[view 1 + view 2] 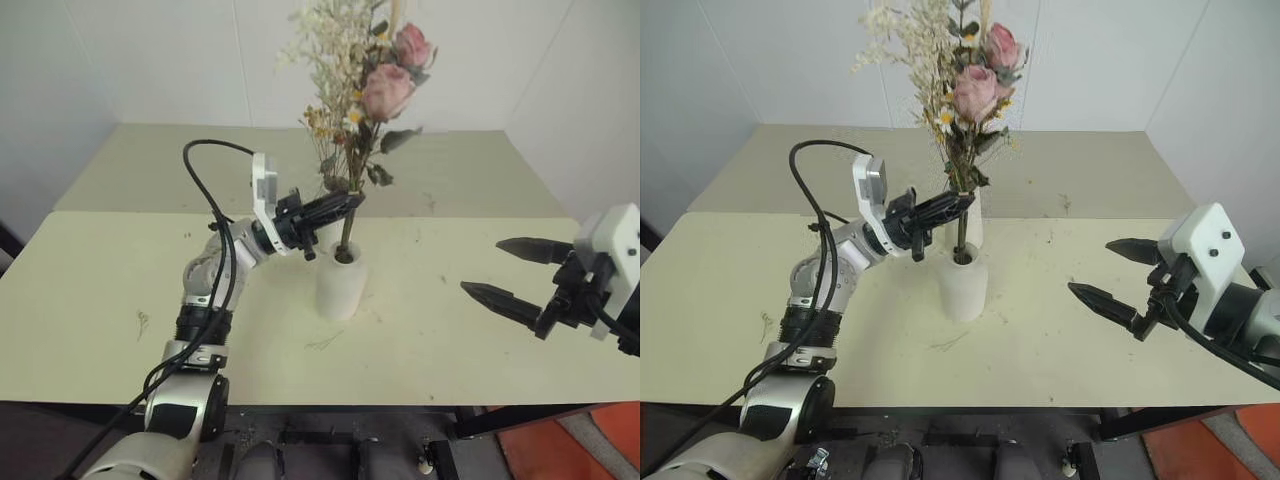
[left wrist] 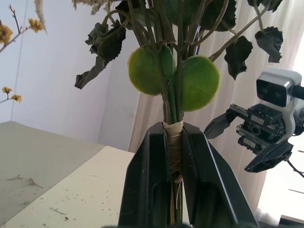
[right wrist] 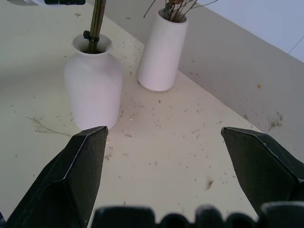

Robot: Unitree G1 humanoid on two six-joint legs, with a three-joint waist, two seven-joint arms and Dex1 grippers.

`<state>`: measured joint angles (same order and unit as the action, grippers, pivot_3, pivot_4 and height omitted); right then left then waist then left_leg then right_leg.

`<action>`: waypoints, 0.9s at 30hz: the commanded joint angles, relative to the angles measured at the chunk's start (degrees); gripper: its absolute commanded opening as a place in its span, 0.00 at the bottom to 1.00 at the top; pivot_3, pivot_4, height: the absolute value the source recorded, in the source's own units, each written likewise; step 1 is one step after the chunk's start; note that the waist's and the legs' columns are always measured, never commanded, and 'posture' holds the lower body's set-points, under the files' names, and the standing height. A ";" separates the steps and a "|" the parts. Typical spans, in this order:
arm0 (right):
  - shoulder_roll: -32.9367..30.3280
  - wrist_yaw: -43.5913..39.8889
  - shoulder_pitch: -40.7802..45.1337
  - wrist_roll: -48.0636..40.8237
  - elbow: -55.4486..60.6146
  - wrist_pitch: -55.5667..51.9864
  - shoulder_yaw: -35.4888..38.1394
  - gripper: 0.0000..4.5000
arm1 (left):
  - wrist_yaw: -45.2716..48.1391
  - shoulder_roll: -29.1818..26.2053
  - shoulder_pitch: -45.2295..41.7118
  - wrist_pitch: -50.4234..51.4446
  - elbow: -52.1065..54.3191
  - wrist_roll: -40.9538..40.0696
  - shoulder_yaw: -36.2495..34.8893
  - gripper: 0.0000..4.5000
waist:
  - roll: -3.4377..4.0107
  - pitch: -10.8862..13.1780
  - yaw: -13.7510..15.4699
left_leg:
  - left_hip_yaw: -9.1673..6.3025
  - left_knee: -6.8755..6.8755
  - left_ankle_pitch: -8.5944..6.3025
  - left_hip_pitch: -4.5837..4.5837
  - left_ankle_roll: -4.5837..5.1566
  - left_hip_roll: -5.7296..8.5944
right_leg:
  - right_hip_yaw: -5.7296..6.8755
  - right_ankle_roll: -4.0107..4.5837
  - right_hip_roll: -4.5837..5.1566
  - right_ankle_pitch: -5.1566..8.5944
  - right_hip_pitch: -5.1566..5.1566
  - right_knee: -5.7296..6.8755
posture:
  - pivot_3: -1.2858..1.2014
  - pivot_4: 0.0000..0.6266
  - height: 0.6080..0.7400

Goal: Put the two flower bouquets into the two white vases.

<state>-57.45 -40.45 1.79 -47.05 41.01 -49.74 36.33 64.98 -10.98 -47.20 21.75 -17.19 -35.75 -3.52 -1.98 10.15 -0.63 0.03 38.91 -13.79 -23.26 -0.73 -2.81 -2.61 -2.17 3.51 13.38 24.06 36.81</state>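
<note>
My left gripper opens now, since the lower stems stand inside the neck of the white vase (image 1: 341,285) and the bouquet would stay there.
My left gripper (image 1: 345,204) is shut on the bound stems of the fuller bouquet (image 1: 388,90) of pink roses, cream sprigs and green leaves. The bouquet stands upright, its stem ends inside the neck of the shorter bottle-shaped white vase (image 1: 341,285). The left wrist view shows the stems (image 2: 173,142) pinched between the fingers (image 2: 147,180). Just behind stands the tall cylinder vase (image 3: 164,50), which holds thin dried stems; their small yellow-orange flowers (image 1: 320,125) show beside the roses. My right gripper (image 1: 482,266) hovers open and empty over the table to the right of both vases.
The vases stand near the middle of a pale table (image 1: 100,300) sprinkled with dried plant crumbs. A loose twig (image 1: 325,343) lies in front of the bottle vase. White walls close the far side. The table's front edge runs close to me.
</note>
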 commanded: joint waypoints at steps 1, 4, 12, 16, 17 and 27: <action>-0.02 0.50 1.16 0.30 -0.09 2.01 0.73 1.00 | 0.64 0.62 -0.19 -2.35 1.13 0.70 0.60 0.02 | 0.00 0.00 0.00 | 0.00 0.00 0.00 -0.01 0.00 0.00 | 0.00 0.00 0.00 0.00 0.01 0.00 | 0.52 0.24 1.00; -0.48 -0.84 0.79 -1.26 -0.26 1.47 2.05 1.00 | 0.99 0.66 0.05 -3.45 0.68 1.32 0.72 0.02 | 0.00 0.00 0.01 | 0.00 0.00 0.00 -0.01 0.00 0.00 | 0.00 0.00 0.00 0.00 0.00 0.00 | 0.52 0.24 1.00; -1.73 -6.22 -1.45 -6.17 0.31 1.17 4.56 1.00 | 2.74 0.58 0.18 -4.19 1.02 0.71 0.02 0.37 | 0.00 0.00 0.01 | 0.00 0.00 0.00 0.00 0.01 0.00 | 0.00 0.00 0.00 0.00 -0.01 0.00 | 0.52 0.24 1.00; -1.89 -5.98 -1.99 -4.94 -0.11 2.12 3.91 1.00 | 4.24 -0.32 0.88 -3.76 2.36 0.28 -0.01 0.66 | 0.00 0.00 -0.03 | 0.00 0.00 0.00 0.00 0.00 0.00 | 0.00 0.00 0.00 0.00 -0.01 -0.01 | 0.52 0.24 1.00; -1.92 -5.98 -1.98 -4.88 -0.30 2.26 3.90 1.00 | 4.84 -0.87 1.17 -3.84 2.79 0.61 0.31 0.73 | 0.00 0.00 -0.08 | 0.00 0.00 0.00 0.00 0.00 0.00 | -0.01 0.00 0.00 0.00 -0.01 0.00 | 0.52 0.24 1.00; -1.67 -6.16 -1.59 -3.37 -1.38 3.75 2.18 1.00 | 8.34 -6.43 3.89 -4.88 7.42 3.15 2.37 0.99 | 0.00 0.00 0.09 | 0.00 0.00 0.00 0.02 0.01 -0.01 | 0.00 0.00 -0.01 0.00 -0.01 0.01 | 0.52 0.24 1.00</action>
<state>-58.61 -46.50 -0.52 -50.79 39.78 -47.83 38.07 73.14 -16.94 -43.24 18.54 -11.91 -33.30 -1.66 -1.98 10.15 -0.54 0.03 38.91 -13.79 -23.25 -0.73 -2.81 -2.61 -2.17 3.50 13.38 24.05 36.81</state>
